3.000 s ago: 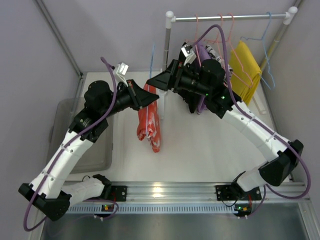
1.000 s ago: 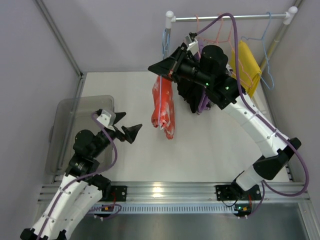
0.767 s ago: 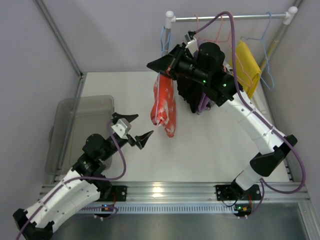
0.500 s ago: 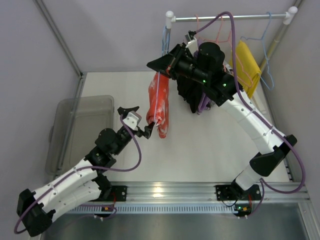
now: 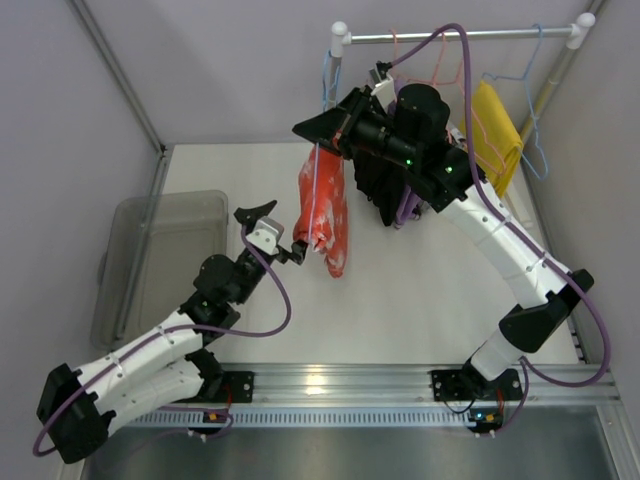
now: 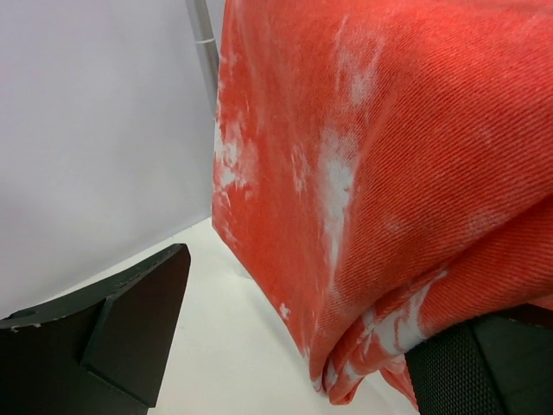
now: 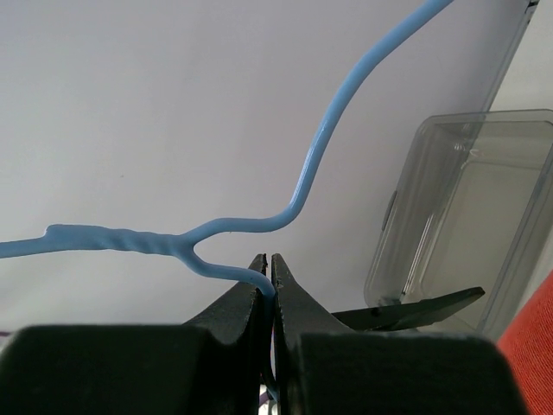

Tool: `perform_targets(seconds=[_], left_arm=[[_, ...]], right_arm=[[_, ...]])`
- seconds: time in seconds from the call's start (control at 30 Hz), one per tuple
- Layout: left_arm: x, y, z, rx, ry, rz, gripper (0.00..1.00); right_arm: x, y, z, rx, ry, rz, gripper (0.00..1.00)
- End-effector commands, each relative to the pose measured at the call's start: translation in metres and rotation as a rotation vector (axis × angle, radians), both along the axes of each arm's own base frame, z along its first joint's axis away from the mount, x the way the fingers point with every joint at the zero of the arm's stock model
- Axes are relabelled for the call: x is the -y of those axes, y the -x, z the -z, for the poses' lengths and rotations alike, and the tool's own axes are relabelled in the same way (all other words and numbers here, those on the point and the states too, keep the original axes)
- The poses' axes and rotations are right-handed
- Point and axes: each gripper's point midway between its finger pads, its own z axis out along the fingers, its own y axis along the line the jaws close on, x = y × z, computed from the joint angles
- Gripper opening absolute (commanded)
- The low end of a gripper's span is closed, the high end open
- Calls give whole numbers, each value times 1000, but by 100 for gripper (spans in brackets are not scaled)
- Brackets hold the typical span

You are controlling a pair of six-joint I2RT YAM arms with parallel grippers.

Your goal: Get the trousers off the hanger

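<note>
My left gripper grabs only cloth at the trousers' lower end [image 5: 313, 232] [image 6: 340, 330] next, to pull the trousers off the hanger my right gripper holds.
The orange-red trousers [image 5: 321, 205] hang folded over the light-blue hanger [image 5: 327, 78], well above the table. My right gripper [image 5: 300, 129] is shut on the hanger's wire just below the hook, and the wrist view shows the hanger [image 7: 320, 147] pinched at the tips of the right gripper [image 7: 271, 259]. My left gripper [image 5: 277, 232] is open at the trousers' lower end. In its wrist view the trousers [image 6: 371, 173] hang between the wide jaws of the left gripper [image 6: 294, 354], close to the right finger [image 6: 484, 367].
A clear plastic bin [image 5: 150, 250] sits at the table's left. The rail [image 5: 460, 35] at the back carries pink hangers [image 5: 440, 60], a black garment [image 5: 375, 195], a yellow cloth [image 5: 490, 135] and another blue hanger [image 5: 535, 100]. The rail's post [image 6: 203, 35] stands behind the trousers.
The right gripper took over the hanger and trousers from the left gripper. The left arm drew back toward the bin, then swung right until its open jaws reached the trousers' lower end.
</note>
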Motion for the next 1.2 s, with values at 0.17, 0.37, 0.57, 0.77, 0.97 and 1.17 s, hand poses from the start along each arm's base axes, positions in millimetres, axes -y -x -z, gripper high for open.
perform_targets(seconds=[0.17, 0.37, 0.57, 0.77, 0.97, 1.17], left_arm=[[9, 2, -46, 140, 73, 33, 97], [13, -3, -55, 168, 72, 33, 92], [10, -6, -67, 188, 79, 9, 75], [15, -5, -71, 200, 45, 27, 33], [6, -3, -89, 209, 39, -1, 0], [-4, 9, -146, 227, 117, 5, 0]], right_arm=[[21, 25, -85, 184, -181, -19, 0], [20, 29, -85, 183, -183, -33, 0], [18, 32, -78, 167, -176, -48, 0], [18, 36, -80, 184, -178, -52, 0], [29, 31, -67, 219, -123, -12, 0], [46, 13, 5, 191, 34, 42, 0]])
